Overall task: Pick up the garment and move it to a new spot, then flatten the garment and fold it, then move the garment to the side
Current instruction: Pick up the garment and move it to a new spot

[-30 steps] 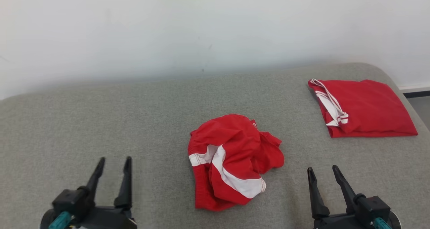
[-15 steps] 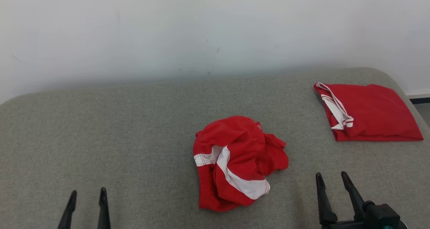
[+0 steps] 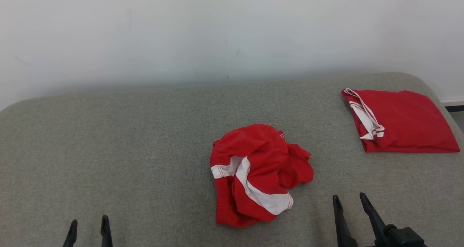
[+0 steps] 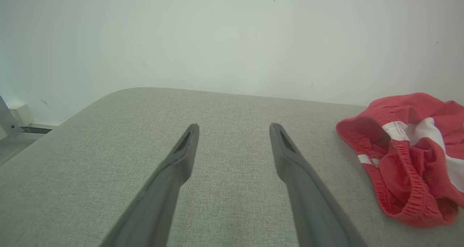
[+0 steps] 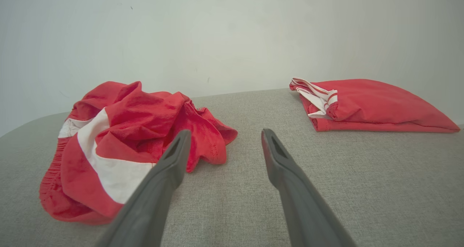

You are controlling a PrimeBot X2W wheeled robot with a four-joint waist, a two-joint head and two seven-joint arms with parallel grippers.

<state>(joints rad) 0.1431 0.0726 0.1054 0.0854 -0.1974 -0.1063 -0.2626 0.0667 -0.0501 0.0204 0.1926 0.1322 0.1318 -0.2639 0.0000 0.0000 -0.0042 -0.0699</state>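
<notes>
The garment's waistband edge stands up from the heap, so the left gripper should next grab the garment's ribbed waistband edge [image 3: 222, 184] [image 4: 407, 164] beside its white patch to move the garment.
A crumpled red garment [image 3: 259, 174] with white stripes lies in a heap at the middle of the grey padded surface [image 3: 127, 149]; it also appears at the right of the left wrist view [image 4: 409, 156] and at the left of the right wrist view [image 5: 130, 141]. My left gripper [image 3: 88, 225] pokes up at the bottom left, open and empty, well to the garment's left [image 4: 233, 131]. My right gripper [image 3: 348, 200] is at the bottom right, open and empty, just right of the heap [image 5: 224, 134].
A second red garment [image 3: 400, 120], folded flat with white trim, lies at the far right near the surface's edge [image 5: 366, 105]. A pale wall [image 3: 217, 29] rises behind. A strip of floor [image 3: 455, 112] shows past the right edge.
The head view has shifted a little. Both grippers have dropped lower in that view, the left one most, so now its fingertips alone are left showing. The garments lie as before.
</notes>
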